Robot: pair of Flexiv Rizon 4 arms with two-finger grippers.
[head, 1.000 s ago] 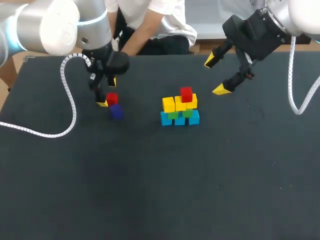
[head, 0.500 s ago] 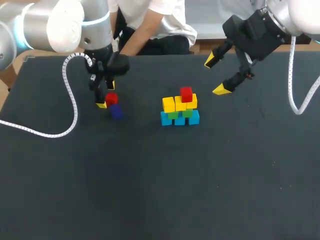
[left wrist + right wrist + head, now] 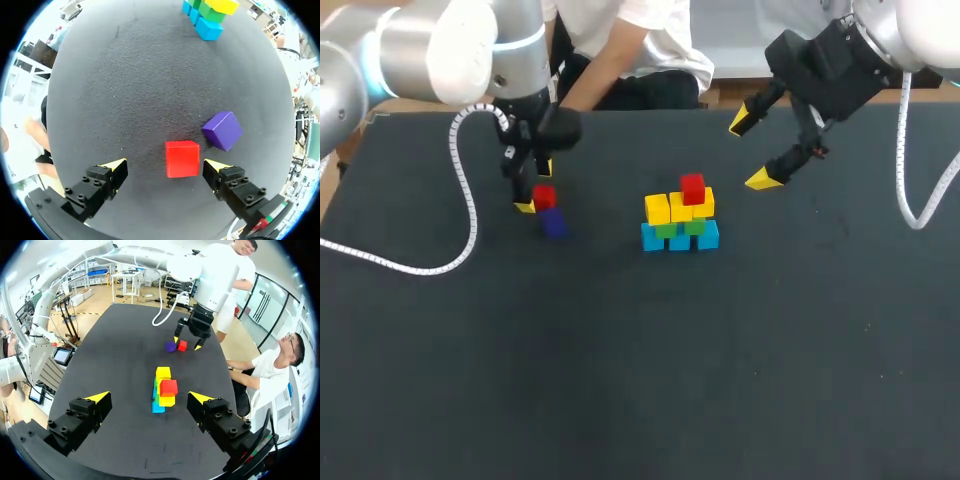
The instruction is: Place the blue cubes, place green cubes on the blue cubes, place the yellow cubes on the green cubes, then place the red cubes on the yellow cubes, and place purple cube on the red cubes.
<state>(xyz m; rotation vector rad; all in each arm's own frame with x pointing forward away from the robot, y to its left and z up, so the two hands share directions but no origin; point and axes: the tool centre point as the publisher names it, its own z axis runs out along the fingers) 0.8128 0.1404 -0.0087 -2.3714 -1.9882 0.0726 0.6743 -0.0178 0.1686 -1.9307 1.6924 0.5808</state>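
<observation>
The left gripper takes hold of the red cube by its opposite sides next, to set the second red cube on the yellow cubes.
A loose red cube (image 3: 544, 197) lies on the black table with a purple cube (image 3: 553, 223) just in front of it. My left gripper (image 3: 535, 187) stands open around the red cube. In the left wrist view the red cube (image 3: 182, 158) sits between the yellow fingertips (image 3: 116, 166) without touching them, and the purple cube (image 3: 223, 130) lies ahead, beside one finger. The stack (image 3: 680, 220) in the middle has blue cubes (image 3: 680, 240) at the bottom, green, then yellow cubes (image 3: 670, 208), and one red cube (image 3: 693, 188) on top. My right gripper (image 3: 750, 150) hangs open and empty to the right of the stack.
In the right wrist view the stack (image 3: 162, 390) lies ahead of the open right gripper (image 3: 149, 398), with my left arm's gripper (image 3: 189, 337) beyond it. The left arm's white coiled cable (image 3: 460, 200) trails over the table's left part.
My left arm's upper part has shifted slightly to the right, while its gripper stays around the loose red cube. The right arm and the cubes have not moved.
</observation>
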